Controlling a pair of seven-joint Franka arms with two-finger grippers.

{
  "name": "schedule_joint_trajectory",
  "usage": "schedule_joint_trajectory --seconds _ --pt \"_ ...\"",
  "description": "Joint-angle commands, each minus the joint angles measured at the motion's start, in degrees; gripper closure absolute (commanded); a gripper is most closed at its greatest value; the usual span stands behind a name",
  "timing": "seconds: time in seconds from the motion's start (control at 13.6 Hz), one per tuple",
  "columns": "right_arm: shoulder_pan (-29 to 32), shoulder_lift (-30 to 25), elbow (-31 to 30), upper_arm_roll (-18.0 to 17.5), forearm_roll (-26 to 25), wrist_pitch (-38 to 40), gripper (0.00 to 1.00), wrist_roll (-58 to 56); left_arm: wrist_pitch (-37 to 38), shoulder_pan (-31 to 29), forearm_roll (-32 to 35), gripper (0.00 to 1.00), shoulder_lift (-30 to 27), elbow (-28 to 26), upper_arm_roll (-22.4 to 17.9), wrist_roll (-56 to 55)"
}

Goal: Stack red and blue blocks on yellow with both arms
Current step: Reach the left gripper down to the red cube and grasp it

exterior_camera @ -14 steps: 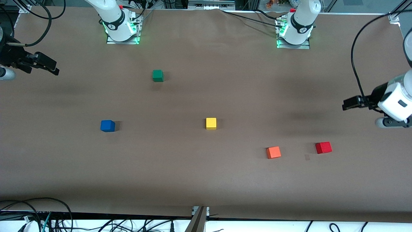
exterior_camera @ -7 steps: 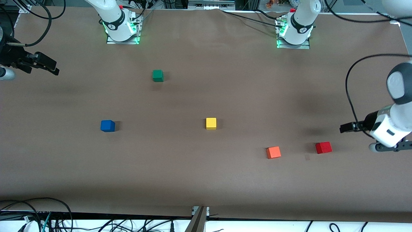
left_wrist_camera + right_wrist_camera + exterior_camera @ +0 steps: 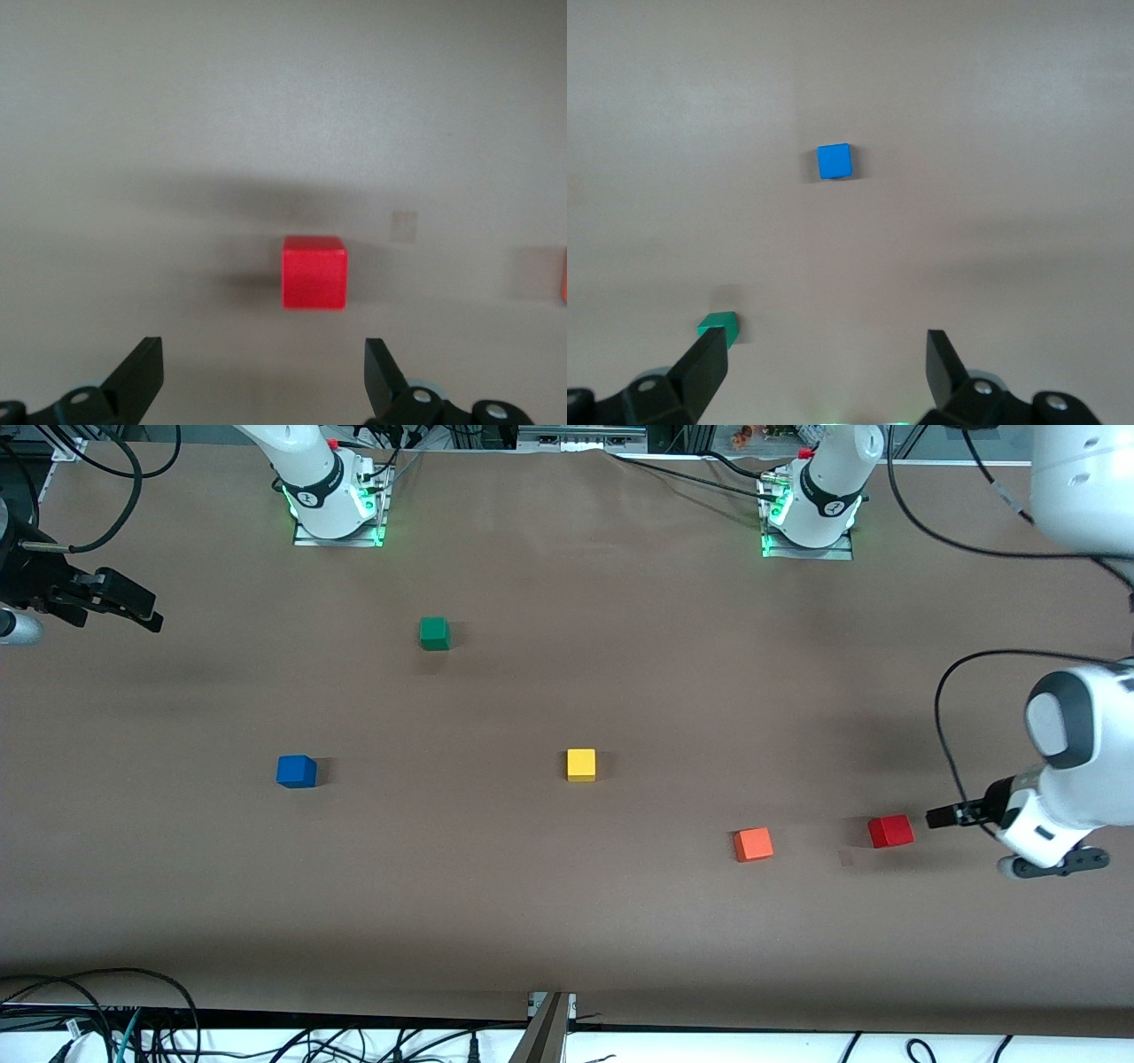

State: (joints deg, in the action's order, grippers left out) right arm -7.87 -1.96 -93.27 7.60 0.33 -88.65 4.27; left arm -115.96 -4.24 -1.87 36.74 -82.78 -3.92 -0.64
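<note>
My left gripper grabs the red block [image 3: 890, 831] by its opposite sides next, to build the stack on the yellow block [image 3: 580, 765].
The red block [image 3: 890, 831] sits on the table toward the left arm's end. My left gripper [image 3: 937, 817] is open and empty, low beside the red block, which lies just ahead of its open fingers in the left wrist view [image 3: 314, 272]. The yellow block [image 3: 581, 764] sits at the table's middle. The blue block [image 3: 296, 771] sits toward the right arm's end and shows in the right wrist view [image 3: 834, 161]. My right gripper [image 3: 133, 608] is open and empty, waiting up at the right arm's end of the table.
An orange cube [image 3: 753, 844] lies between the red and yellow blocks, a little nearer the front camera. A green cube [image 3: 434, 633] lies nearer the robot bases and shows in the right wrist view [image 3: 716, 325]. Cables hang along the table's front edge.
My left gripper has come down and toward the front camera, ending beside the red block. The right arm and all cubes have not moved.
</note>
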Motion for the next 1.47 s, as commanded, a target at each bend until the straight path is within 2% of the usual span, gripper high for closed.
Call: schedule_joint_trajectory --seconds 0.0,0.15,0.37,0.81,0.88,0.96,1.03,1.1,1.18,1.4 --pt "-0.2 0.4 1.2 0.0 -0.4 0.6 0.01 -0.2 -2.4 0.7 -1.1 0.00 3.1 0.7 0.4 1.2" --pt "-0.2 0.4 1.2 0.0 -0.5 0.6 0.01 -0.2 -5.8 1.2 -1.1 0.00 4.6 -1.1 0.5 1.2" --pt "-0.2 0.4 1.2 0.0 -0.5 0.6 0.01 -0.2 -12.7 1.2 -1.1 0.00 4.4 -7.5 2.1 0.4" --pt "-0.2 0.4 1.2 0.0 -0.4 0.7 0.01 -0.2 -18.0 0.0 -1.1 0.00 4.7 -9.4 2.1 0.5" --pt "-0.2 0.4 1.2 0.0 -0.5 0.7 0.01 -0.2 -18.0 -0.2 -1.1 0.10 4.8 -9.4 2.1 0.5" --pt "-0.2 0.4 1.2 0.0 -0.5 0.7 0.01 -0.2 -18.0 -0.2 -1.1 0.42 4.8 -9.4 2.1 0.5" --pt "-0.2 0.4 1.2 0.0 -0.5 0.7 0.01 -0.2 -18.0 -0.2 -1.1 0.64 4.8 -9.4 2.0 0.4" --pt "-0.2 0.4 1.2 0.0 -0.5 0.7 0.01 -0.2 -18.0 -0.2 -1.1 0.84 4.8 -9.4 2.0 0.5" --pt "-0.2 0.4 1.2 0.0 -0.5 0.7 0.01 -0.2 -18.0 -0.4 -1.1 1.00 4.8 -9.3 2.1 0.5" --pt "-0.2 0.5 1.2 0.1 -0.5 0.7 0.01 -0.1 -17.2 0.5 -1.1 1.00 3.3 -8.1 2.2 -0.1"
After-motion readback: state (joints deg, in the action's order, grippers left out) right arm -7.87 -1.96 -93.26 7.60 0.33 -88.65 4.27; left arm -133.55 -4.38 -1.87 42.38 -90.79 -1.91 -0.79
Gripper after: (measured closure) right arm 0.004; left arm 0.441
